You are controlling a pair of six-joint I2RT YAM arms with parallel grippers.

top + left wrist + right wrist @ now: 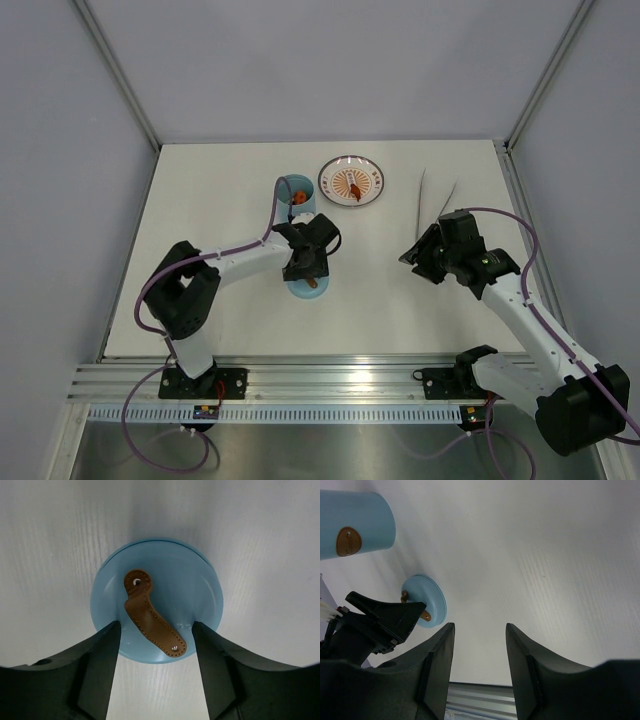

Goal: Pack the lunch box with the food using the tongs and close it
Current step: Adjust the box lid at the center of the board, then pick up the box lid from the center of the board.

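The lid's strap (311, 282) (154, 625) is between my left gripper's fingers and level with them, so they would hold it if I closed now, and I will close.
The light-blue lunch box (292, 196) stands open at the table's middle back, with a red-orange bit of food (300, 198) inside its mouth. Its round blue lid (156, 607) lies flat on the table, brown leather strap (150, 616) facing up. Just above the lid hovers my left gripper (156, 647), open, its fingers on either side of the strap's near end and holding nothing. Another orange-brown food piece (353, 187) lies on the red-rimmed plate (330, 170). The silver tongs (436, 200) rest on the table at the right. My right gripper (414, 255) sits just in front of them, open and empty.
The right wrist view shows the lunch box (355, 524) upper left, the lid (429, 600) and the left gripper's black body (380, 620) beside it. An aluminium rail (320, 375) runs along the near edge. Grey walls enclose the table.
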